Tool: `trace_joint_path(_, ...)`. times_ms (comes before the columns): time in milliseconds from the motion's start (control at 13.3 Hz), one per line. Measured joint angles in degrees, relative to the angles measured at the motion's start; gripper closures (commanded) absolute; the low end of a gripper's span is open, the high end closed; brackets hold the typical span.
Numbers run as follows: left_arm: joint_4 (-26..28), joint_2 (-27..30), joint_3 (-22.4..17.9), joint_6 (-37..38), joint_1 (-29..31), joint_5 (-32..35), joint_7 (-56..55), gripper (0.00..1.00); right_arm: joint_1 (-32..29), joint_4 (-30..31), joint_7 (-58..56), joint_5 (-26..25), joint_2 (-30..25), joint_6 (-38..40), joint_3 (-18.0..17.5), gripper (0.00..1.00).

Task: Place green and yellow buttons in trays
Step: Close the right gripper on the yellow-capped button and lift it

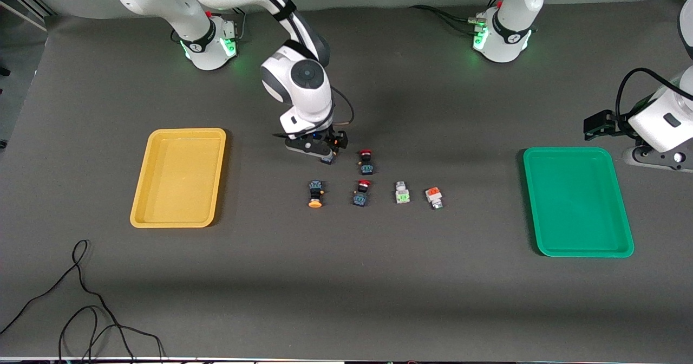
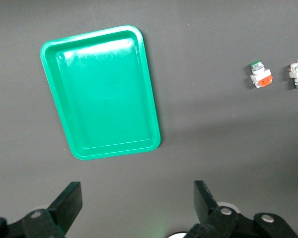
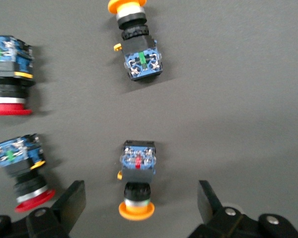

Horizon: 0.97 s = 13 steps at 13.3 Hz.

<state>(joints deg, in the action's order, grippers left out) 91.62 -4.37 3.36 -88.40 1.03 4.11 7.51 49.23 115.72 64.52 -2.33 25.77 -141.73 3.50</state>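
The yellow-capped button's black body (image 3: 137,188) is below my right gripper's fingers, so they would miss it if they closed now. My right gripper should go lower first, then close on the button's body.
My right gripper (image 1: 328,148) is open, low over one yellow-capped black button (image 3: 138,178) that lies between its fingers (image 3: 72,203), untouched. The second yellow-capped button (image 1: 315,193) lies nearer the front camera and shows in the right wrist view (image 3: 136,47). The white switch with the green block (image 1: 401,192) and the one with the orange-red block (image 1: 434,197) lie toward the left arm's end. The yellow tray (image 1: 178,177) and the green tray (image 1: 576,201) are empty. My left gripper (image 2: 137,201) is open and empty, up beside the green tray (image 2: 102,91).
Two red-capped black buttons (image 1: 366,161) (image 1: 362,192) lie close beside the yellow-capped ones, also in the right wrist view (image 3: 7,74) (image 3: 22,168). A black cable (image 1: 81,299) lies on the table near the front edge at the right arm's end.
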Motion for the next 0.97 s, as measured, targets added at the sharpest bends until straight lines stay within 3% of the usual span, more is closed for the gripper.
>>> trace_joint_path(375, 0.0, 0.0, 0.0, 0.0, 0.0, 0.0, 0.0, 0.0, 0.0, -0.3, 0.0, 0.0, 5.3, -5.8, 0.2, 0.01)
trace_joint_path(450, 0.0, 0.0, 0.0, 0.0, 0.0, 0.0, 0.0, 0.0, -0.1, -0.4, 0.0, 0.0, 5.7, -6.0, 0.3, 0.09)
trace_joint_path(674, 0.0, 0.0, 0.0, 0.0, 0.0, 0.0, 0.0, 0.0, -0.1, -0.4, 0.0, -0.1, 6.5, -7.1, 0.5, 0.47)
trace_joint_path(749, 0.0, 0.0, 0.0, 0.0, 0.0, 0.0, 0.0, 0.0, -0.1, -0.4, 0.0, -0.1, 6.6, -7.2, 0.5, 0.55)
trace_joint_path(974, 0.0, 0.0, 0.0, 0.0, 0.0, 0.0, 0.0, 0.0, -0.1, -0.8, 0.0, -0.1, 6.7, -7.6, 0.5, 0.66)
